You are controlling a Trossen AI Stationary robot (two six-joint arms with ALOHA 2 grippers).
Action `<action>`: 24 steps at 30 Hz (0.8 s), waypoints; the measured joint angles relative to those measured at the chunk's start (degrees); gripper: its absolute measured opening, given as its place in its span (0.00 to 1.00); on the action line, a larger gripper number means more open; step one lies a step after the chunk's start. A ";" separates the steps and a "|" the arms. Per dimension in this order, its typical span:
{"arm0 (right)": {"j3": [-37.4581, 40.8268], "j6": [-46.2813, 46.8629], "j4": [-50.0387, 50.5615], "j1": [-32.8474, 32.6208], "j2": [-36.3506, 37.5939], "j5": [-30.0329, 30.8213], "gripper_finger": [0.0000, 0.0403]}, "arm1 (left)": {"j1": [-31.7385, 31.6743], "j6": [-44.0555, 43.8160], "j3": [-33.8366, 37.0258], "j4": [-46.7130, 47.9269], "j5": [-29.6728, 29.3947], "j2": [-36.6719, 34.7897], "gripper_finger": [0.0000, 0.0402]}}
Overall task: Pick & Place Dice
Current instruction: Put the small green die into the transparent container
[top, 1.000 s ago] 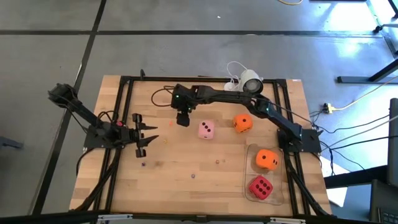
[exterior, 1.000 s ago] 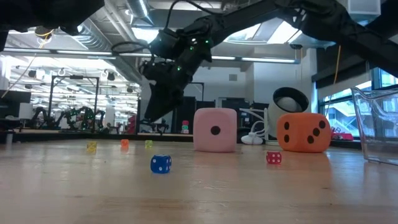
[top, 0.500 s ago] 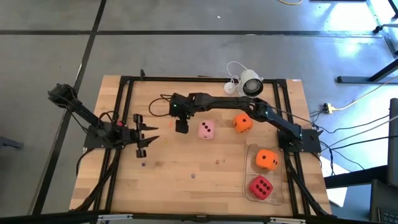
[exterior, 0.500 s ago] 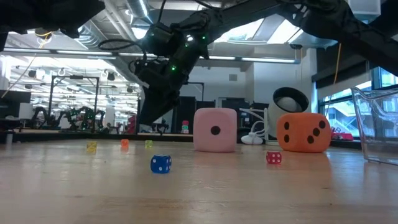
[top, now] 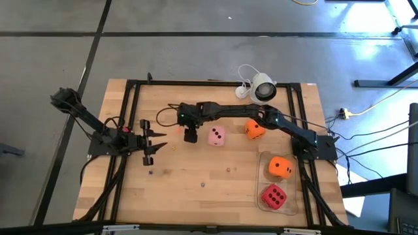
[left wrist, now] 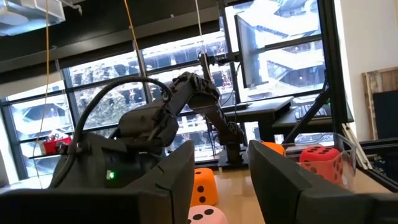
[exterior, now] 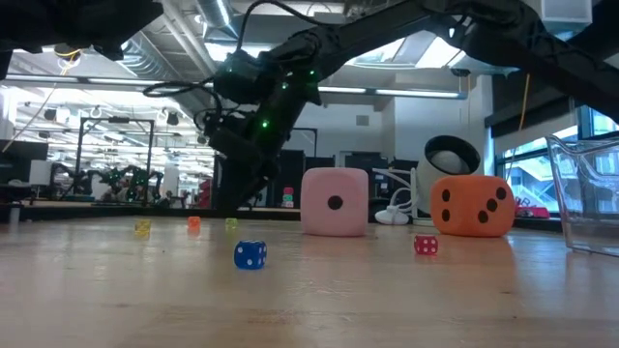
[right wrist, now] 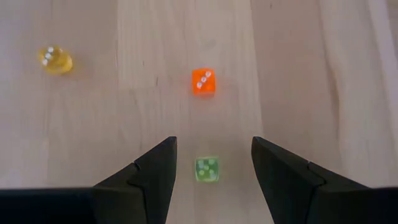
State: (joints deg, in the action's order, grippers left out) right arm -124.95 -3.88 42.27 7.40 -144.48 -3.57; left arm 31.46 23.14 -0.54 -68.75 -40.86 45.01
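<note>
My right gripper is to place the tiny green die (right wrist: 206,169) in the clear container, so it should grab the die by its opposite sides.
A pale pink die (top: 217,136) and an orange die (top: 255,128) sit on the wooden table. Another orange die (top: 281,167) and a red die (top: 273,196) lie in a clear container (top: 264,156) at the near right. My right gripper (top: 190,137) hangs open just left of the pink die, pointing steeply down. A tiny green die (right wrist: 206,169) lies on the table between its fingers, with a gap on each side. My left gripper (top: 159,145) waits open at the table's left side.
Tiny dice lie scattered on the wood: orange (right wrist: 204,81), yellow (right wrist: 56,60), blue (exterior: 250,254) and red (exterior: 426,246). A white round camera (top: 263,86) with its cable stands at the far edge. A black frame (top: 130,88) borders the tabletop.
My right gripper has come down and toward the table's near edge, staying left of the pink die and keeping its fingers open. The dice have not moved.
</note>
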 joint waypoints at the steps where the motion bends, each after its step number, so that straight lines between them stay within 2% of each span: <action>1: 0.02 0.02 0.31 0.00 -0.18 0.19 0.52 | 0.00 0.00 0.00 0.00 0.00 0.00 0.36; 24: 0.09 0.28 4.04 0.00 -0.71 0.17 0.52 | 0.00 -0.02 0.00 0.44 0.00 0.01 0.36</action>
State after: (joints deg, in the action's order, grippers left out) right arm -124.86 -3.60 46.31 7.40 -145.18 -3.40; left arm 31.46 23.11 -0.54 -68.31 -40.86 45.03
